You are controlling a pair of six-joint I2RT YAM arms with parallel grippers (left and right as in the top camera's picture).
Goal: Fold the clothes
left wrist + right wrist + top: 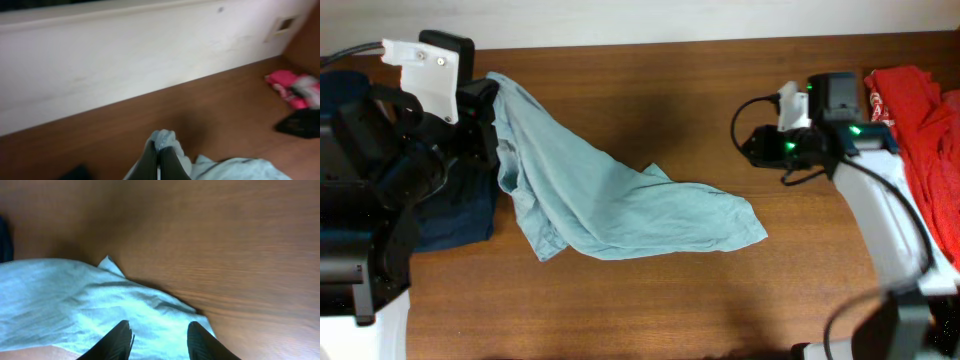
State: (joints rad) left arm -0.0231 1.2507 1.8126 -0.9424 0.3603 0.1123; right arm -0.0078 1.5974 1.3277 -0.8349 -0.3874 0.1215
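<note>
I should stretch and spread the T-shirt for folding, so next I need to grab the T-shirt's loose end [745,214] [198,322] with my right gripper, opposite my left gripper's pinch.
The pale grey-blue T-shirt [620,205] lies crumpled in a diagonal band across the wooden table. Its upper left end is lifted and pinched in my left gripper [492,95]. In the left wrist view that gripper [160,155] is shut on a bunched fold of the T-shirt [165,139]. My right gripper [752,145] hovers above the table beyond the shirt's right end. In the right wrist view the right gripper [160,332] is open, its dark fingers [121,335] apart over the T-shirt [75,300] and holding nothing.
A red shirt [920,120] with white print is heaped at the table's right edge, also visible as the red shirt [292,87]. A dark navy garment [460,215] lies under the left arm. A pale wall [125,60] runs along the table's far edge.
</note>
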